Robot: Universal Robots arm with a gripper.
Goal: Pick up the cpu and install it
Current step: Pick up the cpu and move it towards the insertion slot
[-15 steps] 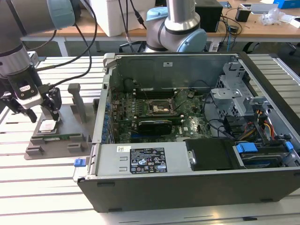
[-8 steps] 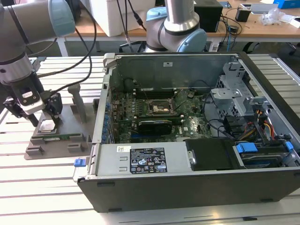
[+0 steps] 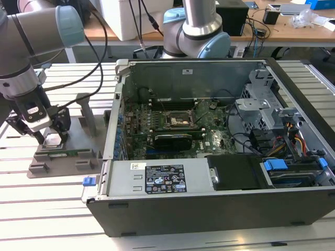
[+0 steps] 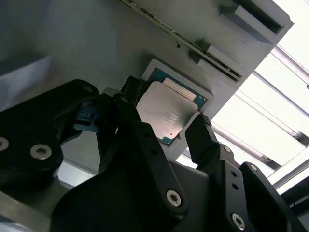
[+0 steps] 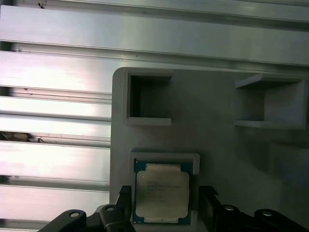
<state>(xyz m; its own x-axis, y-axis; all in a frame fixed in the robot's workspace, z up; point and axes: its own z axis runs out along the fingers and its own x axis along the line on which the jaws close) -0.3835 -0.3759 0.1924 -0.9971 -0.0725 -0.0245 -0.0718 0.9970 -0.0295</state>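
The gripper will next grab the cpu by the open middle of its side edges, since the raised sides of the holder wrap around the cpu's corners.
The cpu point(image 3: 52, 140) point(image 4: 166, 113) point(image 5: 161, 193), a flat silver-topped square with a green rim, lies in a recess of the grey fixture point(image 3: 78, 125) point(image 5: 217, 145) on the slatted table, at the exterior view's left. My gripper point(image 3: 51, 137) point(image 4: 166, 116) point(image 5: 164, 205) is lowered over it and open. One black finger point(image 5: 124, 203) stands on each side of the chip, with a narrow gap to its edges. The black motherboard socket point(image 3: 177, 119) sits inside the open computer case point(image 3: 209, 178), to the exterior view's right of the fixture.
A long green memory stick point(image 3: 70, 153) point(image 4: 193, 46) lies in a slot of the fixture beside the cpu. The fixture has raised grey posts point(image 3: 86, 112) and pockets point(image 5: 147, 99). My arm's base point(image 3: 196, 26) and cables stand behind the case.
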